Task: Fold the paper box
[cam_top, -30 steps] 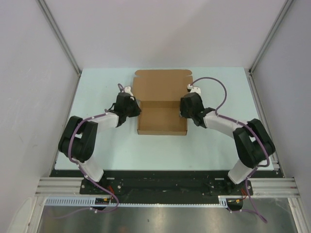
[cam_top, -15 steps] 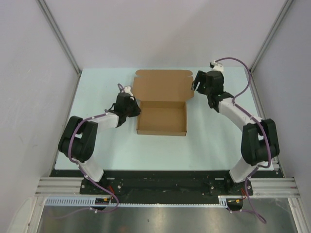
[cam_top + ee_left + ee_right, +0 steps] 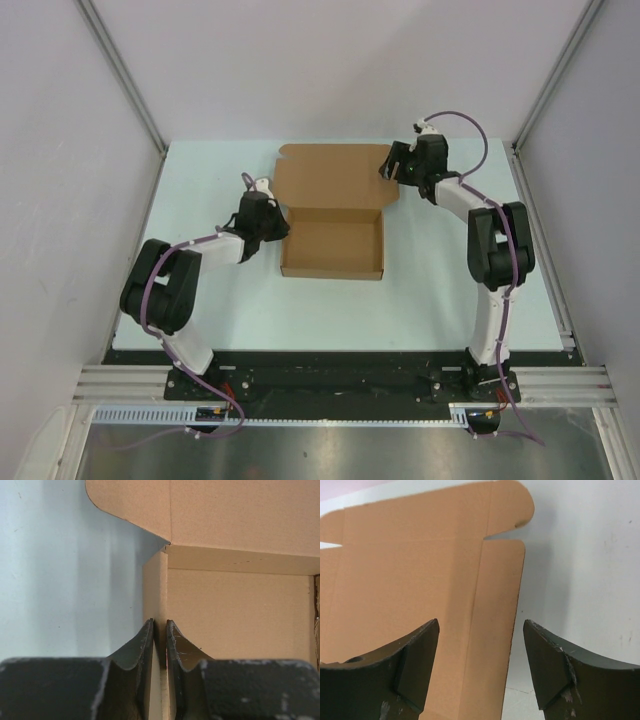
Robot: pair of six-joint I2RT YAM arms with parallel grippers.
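My right gripper grabs the lid by its narrow side flap next, along the flap's outer edge, to fold the lid upright at its crease.
The paper box is brown cardboard: a shallow tray with raised walls at the front and a flat lid at the back. My left gripper is at the tray's left wall. In the left wrist view it is shut on that upright wall. My right gripper hovers at the lid's right edge. The right wrist view shows it open, its jaws standing to either side of the lid's narrow side flap without touching it.
The box lies on a pale green table enclosed by white walls, with metal posts at the back corners. Purple cables loop off both arms. A metal rail runs along the near edge.
My right arm has left the tray's right wall, swung to the back of the table and opened over the lid's right flap. The left gripper has kept its hold.
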